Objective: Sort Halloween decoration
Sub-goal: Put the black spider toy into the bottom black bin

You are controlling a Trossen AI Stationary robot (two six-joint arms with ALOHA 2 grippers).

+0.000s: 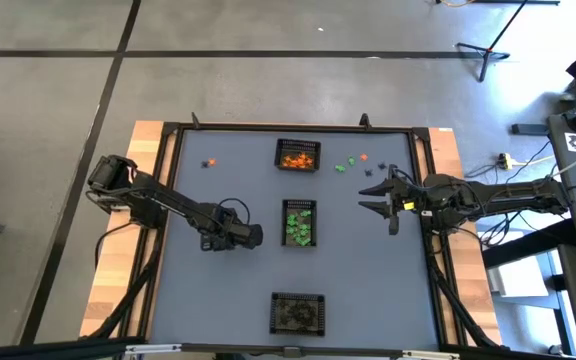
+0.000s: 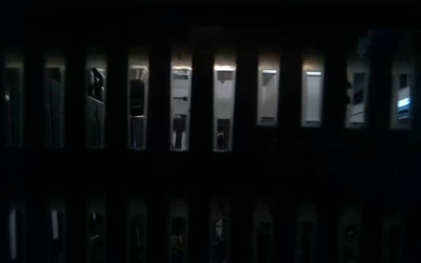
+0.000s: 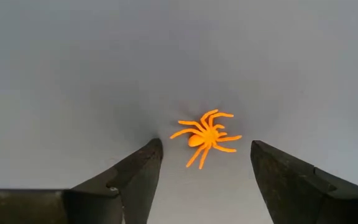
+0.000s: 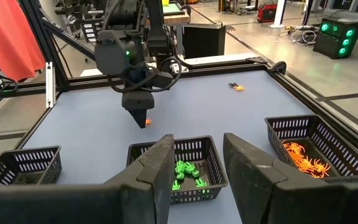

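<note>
The orange spider needs to be sorted in with the orange pieces, so the robot's left gripper should grab the spider (image 3: 204, 137) next by its legs.
An orange spider (image 3: 207, 135) lies flat on the grey table. My left gripper (image 3: 207, 165) points down over it, open, one finger on either side of the spider and clear of it. From the right wrist view, the spider (image 4: 146, 122) shows just under that gripper (image 4: 139, 117). In the high view the left gripper (image 1: 248, 237) hides it. My right gripper (image 1: 380, 207) waits open and level above the table's right part, with nothing between its fingers (image 4: 166, 163). Loose green, orange and black trinkets (image 1: 353, 163) lie at the far right, and two more, one orange and one black (image 1: 208, 162), at the far left.
Three black mesh baskets stand in a row down the table's middle. The far basket (image 1: 297, 155) holds orange pieces, the middle basket (image 1: 299, 222) holds green ones beside the left gripper, and the near basket (image 1: 297, 312) holds dark ones. A black frame (image 1: 173, 128) edges the table.
</note>
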